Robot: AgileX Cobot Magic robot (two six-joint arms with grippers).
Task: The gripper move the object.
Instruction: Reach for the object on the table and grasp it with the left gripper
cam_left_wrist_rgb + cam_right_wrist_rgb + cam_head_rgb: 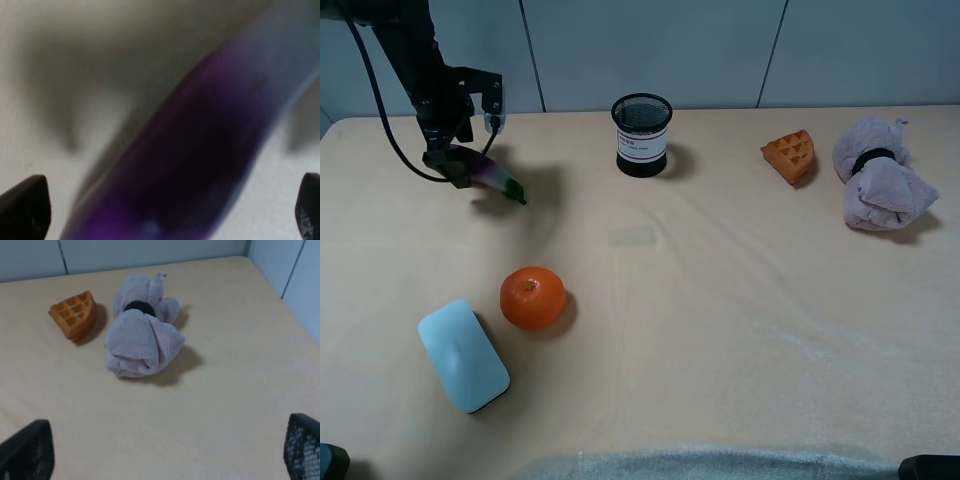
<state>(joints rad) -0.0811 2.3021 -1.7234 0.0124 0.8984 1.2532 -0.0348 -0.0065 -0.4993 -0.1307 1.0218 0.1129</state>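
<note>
My left gripper is to move the eggplant, so it needs to grab it by its purple body next and keep its green stem free.
The purple eggplant [485,172] lies slanted at the far left of the table, its green stem pointing toward the middle. My left gripper [448,152] hangs over its thick end on the black arm with its trailing cable. In the left wrist view the eggplant [200,165] fills the picture, blurred and very close, and the gripper [167,207] has its dark fingertips [25,207] far apart on either side, not touching it. The right gripper [162,450] is open and empty, and just shows at the bottom right corner of the exterior view.
An orange [532,297] and a light blue block [463,355] sit at the front left. A black mesh cup [641,135] stands at the back middle. A waffle toy [790,156] and a mauve cloth bundle [880,175] lie at the back right.
</note>
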